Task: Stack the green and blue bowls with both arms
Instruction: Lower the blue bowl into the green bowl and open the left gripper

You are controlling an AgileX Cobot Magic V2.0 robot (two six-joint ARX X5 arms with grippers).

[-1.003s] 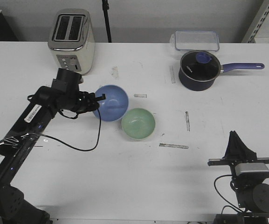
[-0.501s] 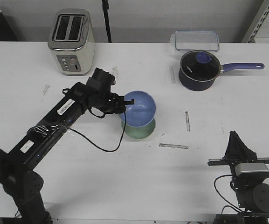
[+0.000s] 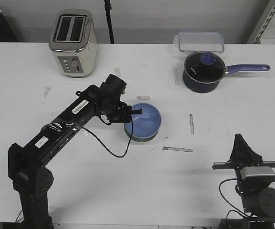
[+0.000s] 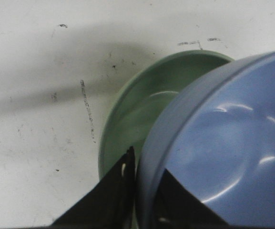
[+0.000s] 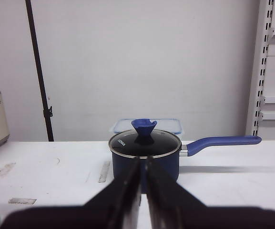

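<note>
My left gripper should open now and let go of the blue bowl, because the base of the blue bowl is over the green bowl (image 3: 138, 139), inside the green bowl's rim.
The blue bowl (image 3: 147, 119) sits over the green bowl (image 3: 138, 139) at the table's middle, so only the green bowl's near rim shows in the front view. My left gripper (image 3: 133, 112) is shut on the blue bowl's left rim. In the left wrist view one finger (image 4: 123, 186) is outside the blue bowl (image 4: 223, 143) and the other inside, at my left gripper (image 4: 147, 164). The green bowl (image 4: 132, 114) lies below, part covered. My right gripper (image 3: 244, 143) rests shut and empty at the front right, and its shut tips (image 5: 143, 162) show in the right wrist view.
A toaster (image 3: 73, 43) stands at the back left. A dark navy saucepan (image 3: 203, 71) with a purple handle and a clear lidded box (image 3: 200, 41) are at the back right. The saucepan (image 5: 144, 152) faces the right wrist camera. Tape strips mark the table.
My left arm has carried the blue bowl to the right and brought it down onto the green bowl. The right arm has not moved.
</note>
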